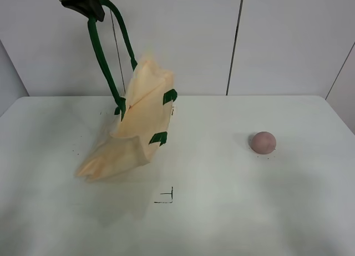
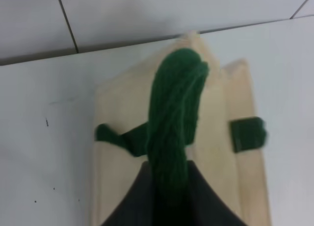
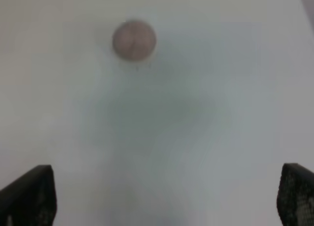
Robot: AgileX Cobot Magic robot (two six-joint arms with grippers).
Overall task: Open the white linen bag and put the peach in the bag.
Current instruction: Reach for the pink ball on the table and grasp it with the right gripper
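My right gripper grabs the peach around its round body (image 1: pixel 263 142) next, to put the peach in the beige linen bag (image 1: pixel 138 123).
The beige linen bag (image 1: pixel 138 123) hangs tilted by its dark green strap handles (image 1: pixel 100 50), its lower corner clear of the table. My left gripper (image 1: pixel 83 3) is shut on the handles high at the back left. In the left wrist view the green handle (image 2: pixel 174 118) runs out of the gripper (image 2: pixel 167 196) down to the bag (image 2: pixel 117 187). The peach (image 1: pixel 262 142) sits on the table to the right, apart from the bag. My right gripper (image 3: pixel 167 201) is open and empty, above the table with the peach (image 3: pixel 134 39) ahead of it; it is out of the exterior high view.
The white table (image 1: pixel 249 211) carries a small black corner mark (image 1: pixel 166 197) near the front middle. A panelled white wall (image 1: pixel 277 39) stands behind the table's back edge.
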